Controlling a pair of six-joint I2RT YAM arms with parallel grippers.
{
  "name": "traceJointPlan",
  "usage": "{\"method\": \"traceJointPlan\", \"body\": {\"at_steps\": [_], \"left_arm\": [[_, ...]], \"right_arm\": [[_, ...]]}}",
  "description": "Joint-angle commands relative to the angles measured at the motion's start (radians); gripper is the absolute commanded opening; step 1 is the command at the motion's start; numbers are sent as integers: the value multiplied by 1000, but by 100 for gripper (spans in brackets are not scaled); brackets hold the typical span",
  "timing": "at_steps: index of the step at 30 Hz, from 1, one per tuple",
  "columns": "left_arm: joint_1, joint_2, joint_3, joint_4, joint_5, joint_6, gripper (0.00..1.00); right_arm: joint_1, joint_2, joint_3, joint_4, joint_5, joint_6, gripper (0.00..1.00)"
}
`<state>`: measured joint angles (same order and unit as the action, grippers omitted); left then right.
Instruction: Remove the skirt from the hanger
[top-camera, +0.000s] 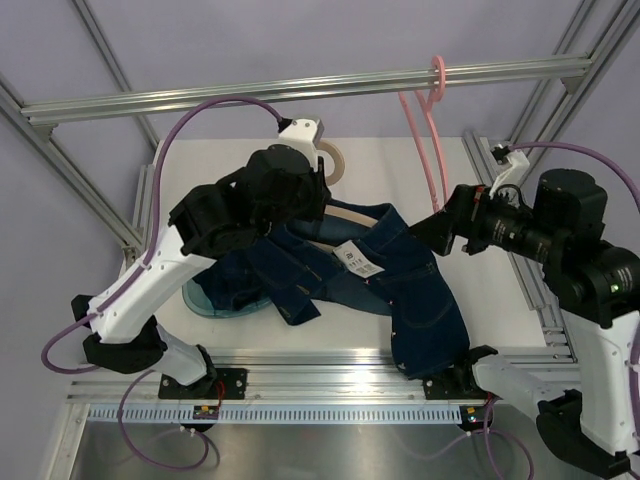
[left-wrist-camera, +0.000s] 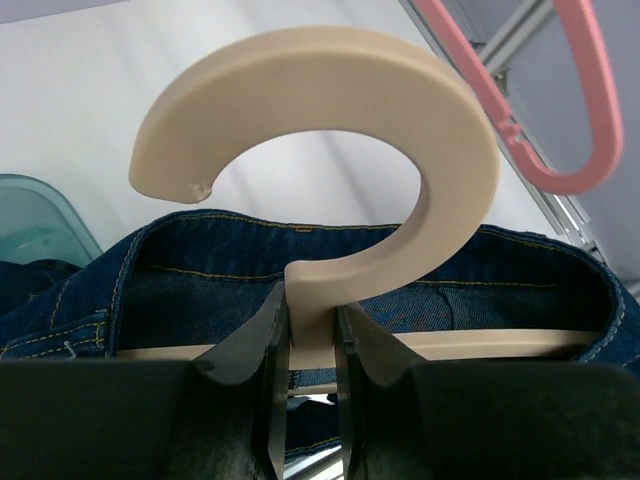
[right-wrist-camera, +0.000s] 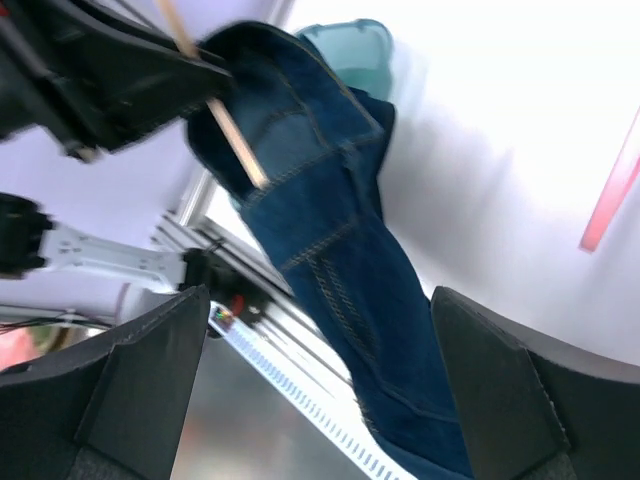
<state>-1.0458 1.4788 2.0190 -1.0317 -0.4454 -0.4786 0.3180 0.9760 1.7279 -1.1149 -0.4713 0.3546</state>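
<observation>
I should grab the skirt (top-camera: 410, 290) with my right gripper by its side edge farthest from my left gripper, leaving the bar free, to pull it off the hanger.
A dark blue denim skirt (top-camera: 410, 290) with a white label lies across the table, and its lower end hangs over the front edge. Its waistband (left-wrist-camera: 200, 280) still wraps the bar of the beige hanger (left-wrist-camera: 330, 130). My left gripper (left-wrist-camera: 312, 340) is shut on the hanger's neck just under the hook (top-camera: 336, 160), holding it above the table. My right gripper (top-camera: 435, 228) hovers at the skirt's right side with its jaws wide open and nothing in them. In the right wrist view the skirt (right-wrist-camera: 340, 250) passes below the right gripper (right-wrist-camera: 320, 295), and the hanger bar (right-wrist-camera: 235, 140) pokes out of the cloth.
A pink hanger (top-camera: 432, 110) hangs from the overhead metal rail (top-camera: 300, 90). A teal plastic piece (top-camera: 212, 300) lies partly under the skirt at the left. Aluminium frame rails run along the table's right side (top-camera: 535, 290) and front (top-camera: 330, 380).
</observation>
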Motion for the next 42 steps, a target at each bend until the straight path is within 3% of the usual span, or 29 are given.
{"method": "traceJointPlan", "body": {"at_steps": [1, 6, 11, 15, 22, 25, 29, 32, 37, 39, 42], "left_arm": [[44, -31, 24, 48, 46, 25, 0], [62, -84, -100, 104, 77, 3, 0], [67, -112, -137, 68, 53, -2, 0], [92, -147, -178, 59, 54, 0, 0], [98, -216, -287, 96, 134, -38, 0], [98, -239, -298, 93, 136, -48, 0], [99, -244, -247, 59, 114, -51, 0], [99, -244, -227, 52, 120, -52, 0], [98, -219, -134, 13, 125, -49, 0], [99, -212, -103, 1, 128, -46, 0], [99, -184, -22, -36, 126, -38, 0]], "right_arm": [[62, 61, 32, -23, 112, -100, 100], [239, 143, 48, 75, 314, -124, 99], [477, 243, 113, 79, 663, -137, 99], [510, 195, 20, 141, 749, -47, 100], [510, -127, -335, 398, 498, 14, 96], [510, -157, -357, 339, 327, -2, 99], [510, -151, -387, 184, 297, -20, 100], [510, -206, -438, 197, 263, -16, 99], [510, -272, -501, 205, 250, -11, 90], [510, -295, -531, 207, 247, -8, 78], [510, -335, -562, 219, 235, 1, 71]]}}
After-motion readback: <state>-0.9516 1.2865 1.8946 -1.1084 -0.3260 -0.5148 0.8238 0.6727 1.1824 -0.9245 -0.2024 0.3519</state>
